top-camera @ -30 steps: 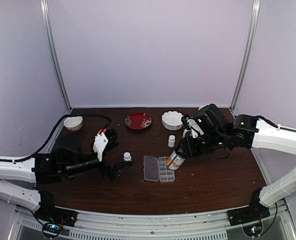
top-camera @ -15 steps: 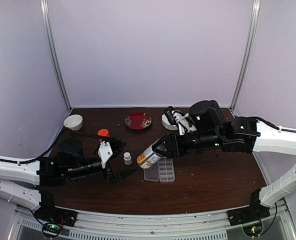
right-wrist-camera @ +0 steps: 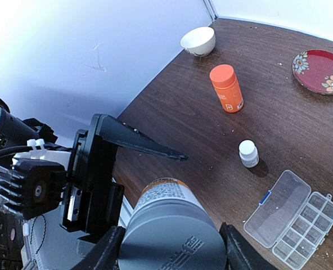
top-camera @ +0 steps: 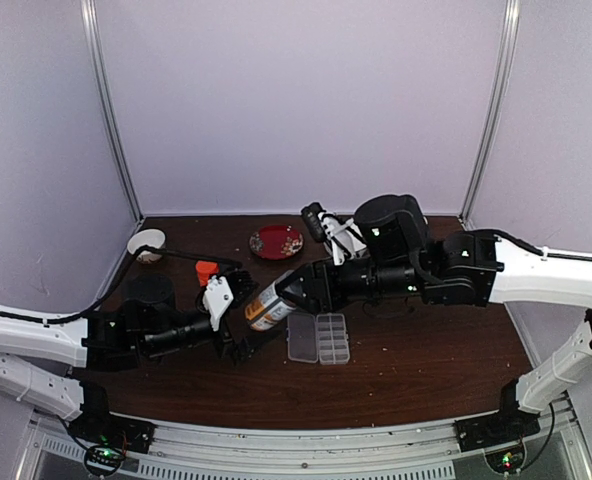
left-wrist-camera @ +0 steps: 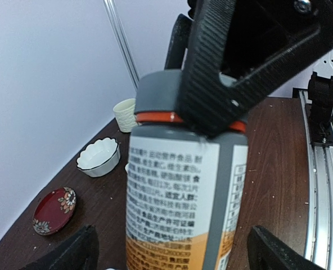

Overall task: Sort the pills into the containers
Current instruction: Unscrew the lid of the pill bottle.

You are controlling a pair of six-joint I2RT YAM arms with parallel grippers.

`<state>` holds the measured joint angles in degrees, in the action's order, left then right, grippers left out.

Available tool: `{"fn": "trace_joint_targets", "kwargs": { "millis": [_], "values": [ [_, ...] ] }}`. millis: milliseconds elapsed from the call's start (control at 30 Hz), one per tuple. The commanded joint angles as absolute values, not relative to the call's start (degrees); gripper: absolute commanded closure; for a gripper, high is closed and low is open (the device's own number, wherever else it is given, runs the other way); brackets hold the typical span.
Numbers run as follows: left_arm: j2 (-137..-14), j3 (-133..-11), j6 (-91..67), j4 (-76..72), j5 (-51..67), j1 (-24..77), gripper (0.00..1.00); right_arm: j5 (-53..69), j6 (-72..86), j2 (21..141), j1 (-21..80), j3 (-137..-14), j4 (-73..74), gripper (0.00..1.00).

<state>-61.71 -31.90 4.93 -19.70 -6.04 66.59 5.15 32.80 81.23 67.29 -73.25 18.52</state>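
Note:
My left gripper has the bottle's lower end between its fingers, level with the orange part of the label, so it should close. Closing now would hold the bottle.
My right gripper (top-camera: 294, 291) is shut on the grey cap of a large bottle (top-camera: 267, 308) with a white and orange label and holds it tilted above the table. In the right wrist view the gripper (right-wrist-camera: 171, 253) grips the cap (right-wrist-camera: 172, 236). My left gripper (top-camera: 244, 320) is open, and the bottle's lower end (left-wrist-camera: 180, 191) sits between its spread fingers (left-wrist-camera: 71, 254) without touching them. The clear pill box (top-camera: 318, 338) lies open on the table, right of the bottle; it also shows in the right wrist view (right-wrist-camera: 293, 219). No pills are visible.
An orange bottle (right-wrist-camera: 226, 88) stands on the table, and a small white bottle (right-wrist-camera: 248, 153) stands near the pill box. A red plate (top-camera: 276, 241) and a white bowl (top-camera: 146, 243) sit at the back. A scalloped bowl (left-wrist-camera: 99, 157) and a cream cup (left-wrist-camera: 124, 112) stand farther right.
My right gripper has carried the large bottle leftward, from beside the pill box to between my left gripper's fingers. My left gripper has shifted slightly right toward it.

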Motion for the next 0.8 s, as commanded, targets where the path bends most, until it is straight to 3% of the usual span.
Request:
{"fn": "trace_joint_targets", "kwargs": {
  "millis": [0, 67, 233, 467, 767],
  "values": [
    [-62.0, -32.7, 2.6, -24.6, -7.8, 66.9, 0.11, 5.1, 32.3, 81.0, 68.0, -74.4, 14.8, 0.74],
    [-62.1, -32.6, 2.5, -24.7, -8.0, 66.9, 0.19, 5.3, 32.3, 81.1, 68.0, -74.3, 14.7, 0.74],
    [-62.3, -32.1, 2.6, -24.9, -6.9, 66.9, 0.22, 6.0, 32.4, 80.6, 68.0, -73.4, 13.6, 0.74],
    [-61.1, -31.8, 4.4, -23.6, -4.3, 66.9, 0.53, 7.2, 29.3, 80.5, 68.0, -73.6, 15.5, 0.74],
    [-58.9, -33.0, 3.1, -18.0, 11.4, 63.7, 0.75, 17.3, 9.3, 78.5, 68.0, -71.7, 17.2, 0.73]
  ]
}}
